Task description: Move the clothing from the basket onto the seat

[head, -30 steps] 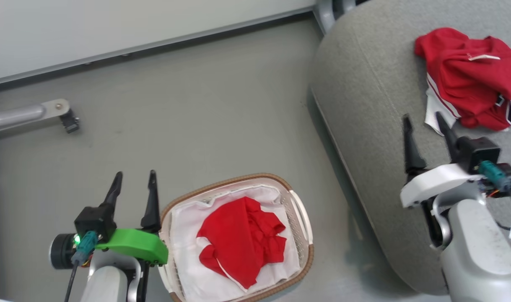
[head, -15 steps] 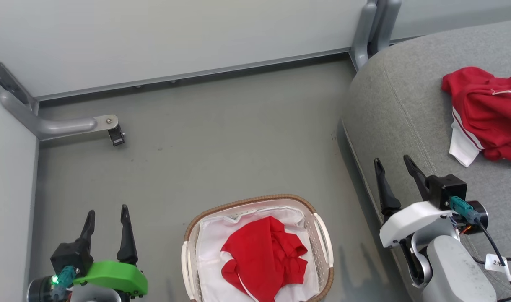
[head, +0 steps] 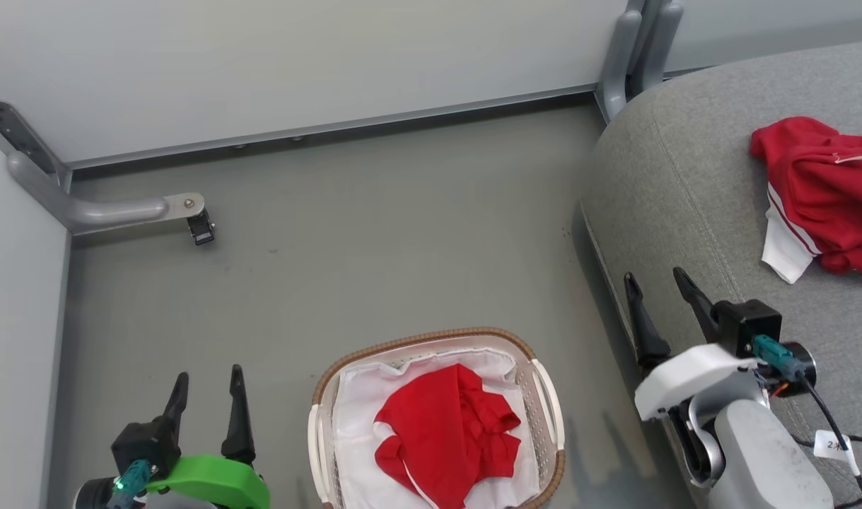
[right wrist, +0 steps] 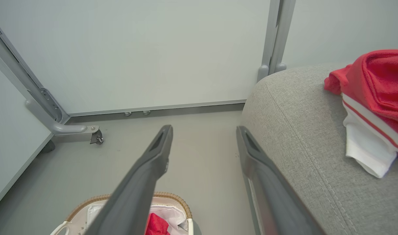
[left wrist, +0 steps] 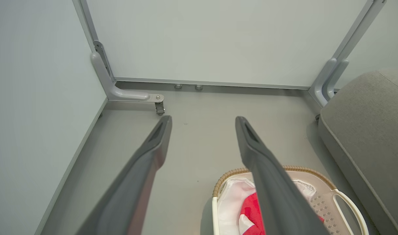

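Observation:
My left gripper grips the red garment by its bunched middle (head: 453, 424) next, to move the clothing onto the seat (head: 678, 205).
A crumpled red garment (head: 445, 442) (left wrist: 251, 212) (right wrist: 157, 225) lies in the cream basket (head: 540, 385) (left wrist: 344, 204) (right wrist: 177, 199) on its white liner, at the bottom centre of the head view. Another red garment with white trim (head: 819, 191) (right wrist: 375, 107) rests on the grey seat (head: 678, 205) (right wrist: 296, 137) (left wrist: 365, 117) at the right. My left gripper (head: 206, 385) (left wrist: 202, 120) stands open over the floor, left of the basket, holding nothing. My right gripper (head: 655, 281) (right wrist: 203, 129) is open and empty at the seat's front edge, right of the basket.
Pale partition walls close the back and left. A grey metal foot with a caster (head: 199, 227) (left wrist: 159, 108) (right wrist: 97, 137) juts onto the floor at the left. A partition post (head: 639, 53) stands by the seat's corner. Grey floor (head: 388, 240) lies beyond the basket.
The head camera has tilted up and turned, shifting the whole picture. Both grippers have stayed open and empty. The garments lie as before.

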